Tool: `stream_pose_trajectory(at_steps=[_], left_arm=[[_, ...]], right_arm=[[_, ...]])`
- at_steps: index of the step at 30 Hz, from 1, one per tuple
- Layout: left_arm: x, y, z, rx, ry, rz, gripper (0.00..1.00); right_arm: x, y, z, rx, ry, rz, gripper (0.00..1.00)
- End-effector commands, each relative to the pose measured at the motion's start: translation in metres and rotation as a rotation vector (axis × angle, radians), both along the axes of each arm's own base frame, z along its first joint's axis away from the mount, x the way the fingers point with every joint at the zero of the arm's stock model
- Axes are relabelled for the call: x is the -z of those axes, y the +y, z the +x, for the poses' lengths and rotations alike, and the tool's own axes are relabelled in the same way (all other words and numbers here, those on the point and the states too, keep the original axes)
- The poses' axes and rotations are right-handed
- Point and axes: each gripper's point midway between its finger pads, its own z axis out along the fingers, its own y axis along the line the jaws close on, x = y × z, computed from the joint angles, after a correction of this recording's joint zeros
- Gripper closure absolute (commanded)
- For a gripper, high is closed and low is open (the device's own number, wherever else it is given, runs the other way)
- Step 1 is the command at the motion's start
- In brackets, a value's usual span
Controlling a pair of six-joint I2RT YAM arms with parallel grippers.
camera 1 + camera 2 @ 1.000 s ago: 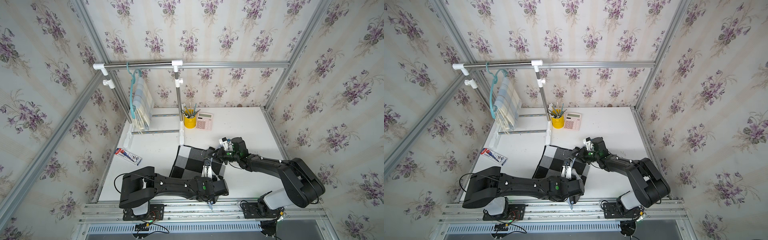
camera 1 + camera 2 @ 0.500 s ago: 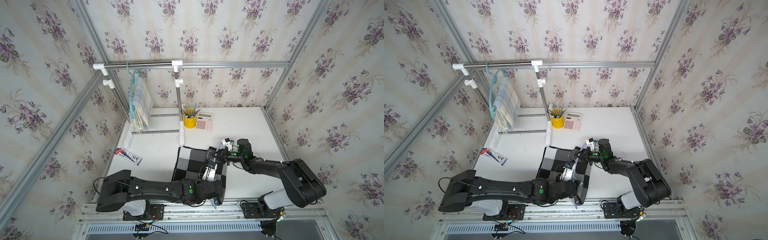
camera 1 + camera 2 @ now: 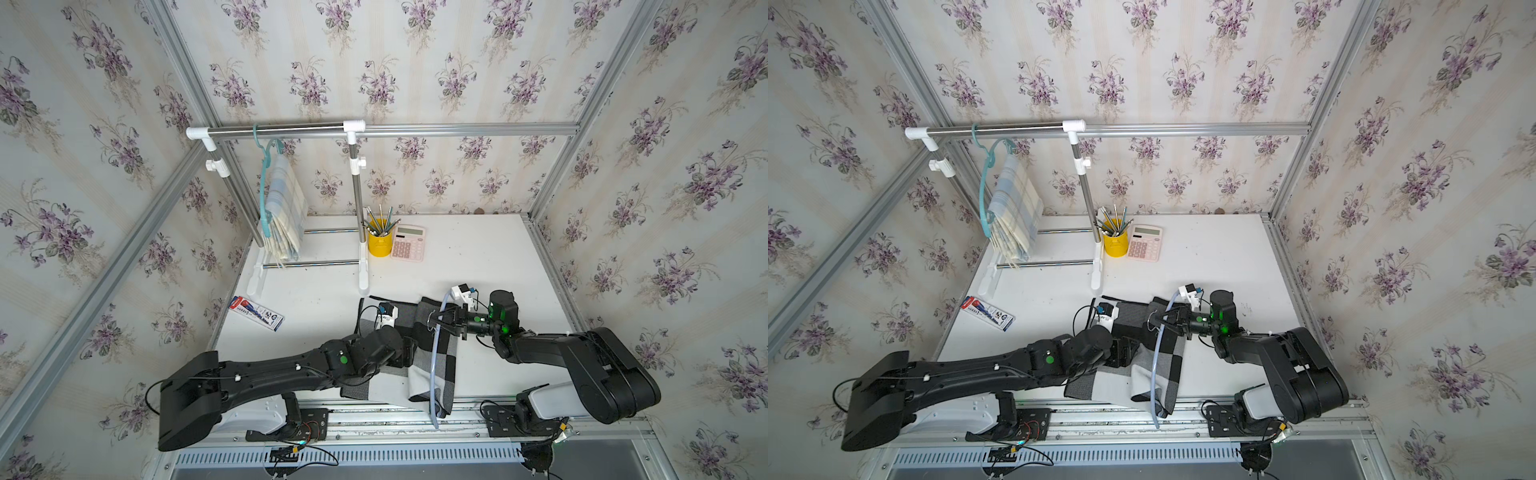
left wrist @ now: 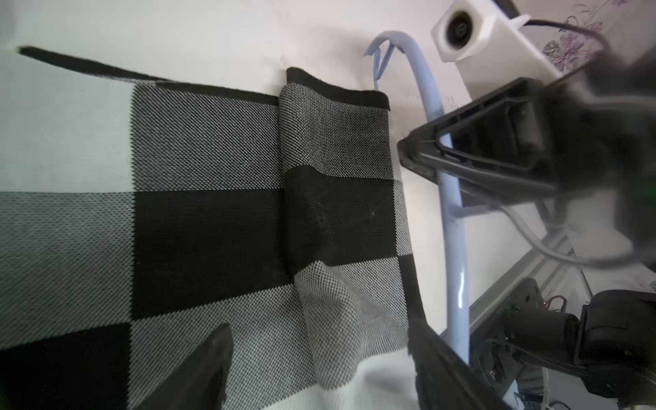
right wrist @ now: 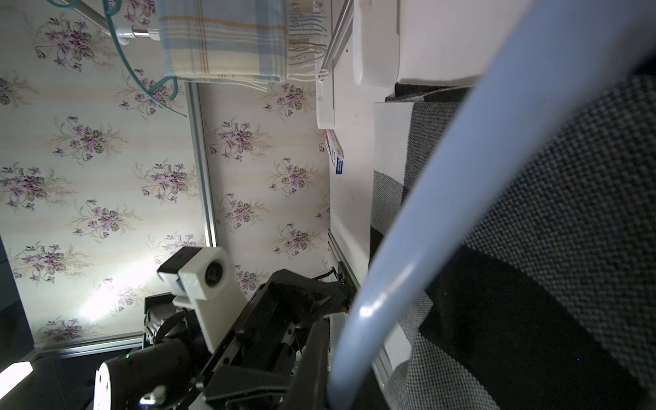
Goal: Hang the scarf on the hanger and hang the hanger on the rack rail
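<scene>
The robot's left gripper has to grab the scarf next by its raised fold beside the light blue hanger, so that it can draw the scarf onto the hanger.
The black, white and grey checked scarf [image 3: 419, 361] [image 3: 1163, 361] lies on the white table, its near end drooping over the front edge. My right gripper [image 3: 434, 322] [image 3: 1154, 321] is shut on a light blue hanger [image 3: 434, 374] [image 3: 1154, 382], whose long arm runs over the scarf's right fold. In the left wrist view, my left gripper [image 4: 319, 330] stands open just above the scarf [image 4: 213, 220], with the hanger [image 4: 452, 248] beside it. The right wrist view shows the hanger [image 5: 426, 220] close up in front of the scarf [image 5: 550, 230].
At the back left, a clothes rack [image 3: 274, 131] carries a teal hanger with a pale plaid scarf [image 3: 284, 212]. A yellow pencil cup [image 3: 379, 243] and a pink calculator [image 3: 408, 243] stand beside it. A flat packet [image 3: 257, 312] lies near the left edge.
My left gripper has opened and let go of the scarf. The scarf's near end has come forward over the table's front edge. The right gripper kept its hold on the hanger.
</scene>
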Motion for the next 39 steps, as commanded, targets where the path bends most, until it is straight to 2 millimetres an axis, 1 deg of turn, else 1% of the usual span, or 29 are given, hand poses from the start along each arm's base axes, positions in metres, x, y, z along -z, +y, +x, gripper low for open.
stream_pose_trajectory(at_steps=[1, 2, 5, 7, 10, 12, 13, 16, 18, 19, 20, 24, 28, 31, 33, 34, 35, 38, 39], left_arm=[[-0.006, -0.043, -0.005, 0.162, 0.094, -0.155, 0.21], [0.007, -0.050, -0.004, 0.182, 0.137, -0.139, 0.21], [0.032, -0.057, -0.007, 0.228, 0.221, -0.091, 0.24], [0.049, -0.057, -0.003, 0.213, 0.250, -0.073, 0.26], [0.075, -0.048, 0.003, 0.174, 0.300, -0.048, 0.28], [0.081, -0.051, 0.004, 0.180, 0.324, -0.086, 0.32], [0.081, -0.055, 0.003, 0.194, 0.331, -0.112, 0.36], [0.075, -0.065, 0.000, 0.232, 0.341, -0.164, 0.65], [0.070, -0.067, 0.000, 0.237, 0.334, -0.178, 0.84], [0.066, -0.067, 0.001, 0.238, 0.326, -0.181, 0.91], [0.062, -0.065, 0.002, 0.236, 0.317, -0.178, 0.93], [0.049, -0.057, 0.004, 0.225, 0.278, -0.145, 1.00], [0.035, -0.052, 0.003, 0.234, 0.257, -0.143, 1.00], [0.019, -0.048, 0.007, 0.236, 0.247, -0.142, 1.00], [0.000, -0.039, 0.013, 0.223, 0.230, -0.130, 1.00], [-0.013, -0.035, 0.017, 0.220, 0.217, -0.127, 1.00], [-0.035, -0.026, 0.027, 0.191, 0.173, -0.123, 1.00], [-0.080, -0.002, 0.041, 0.134, 0.106, -0.126, 1.00], [-0.092, 0.006, 0.046, 0.115, 0.083, -0.127, 1.00]], right_arm=[[-0.005, 0.001, -0.009, -0.057, -0.124, 0.019, 1.00], [-0.004, 0.001, -0.011, -0.059, -0.119, 0.022, 1.00], [-0.002, 0.000, -0.012, -0.058, -0.115, 0.024, 1.00], [-0.003, 0.000, -0.013, -0.058, -0.115, 0.025, 1.00], [-0.004, 0.000, -0.013, -0.059, -0.117, 0.028, 1.00], [-0.004, 0.000, -0.013, -0.060, -0.116, 0.027, 1.00], [-0.004, 0.000, -0.013, -0.060, -0.115, 0.027, 1.00], [-0.003, 0.000, -0.013, -0.060, -0.114, 0.026, 1.00], [-0.005, 0.000, -0.012, -0.060, -0.117, 0.028, 1.00], [-0.005, 0.000, -0.012, -0.061, -0.117, 0.029, 1.00], [-0.006, 0.000, -0.012, -0.062, -0.117, 0.029, 1.00], [-0.008, 0.001, -0.010, -0.061, -0.120, 0.032, 1.00], [-0.013, 0.001, -0.009, -0.057, -0.119, 0.052, 1.00], [-0.031, 0.003, -0.010, -0.057, -0.123, 0.116, 1.00], [-0.051, 0.003, -0.011, -0.058, -0.138, 0.179, 1.00], [-0.059, 0.003, -0.011, -0.058, -0.132, 0.206, 1.00], [-0.067, 0.003, -0.010, -0.055, -0.120, 0.236, 1.00], [-0.090, 0.002, -0.012, -0.064, -0.117, 0.329, 1.00], [-0.089, 0.004, -0.012, -0.076, -0.084, 0.335, 1.00]])
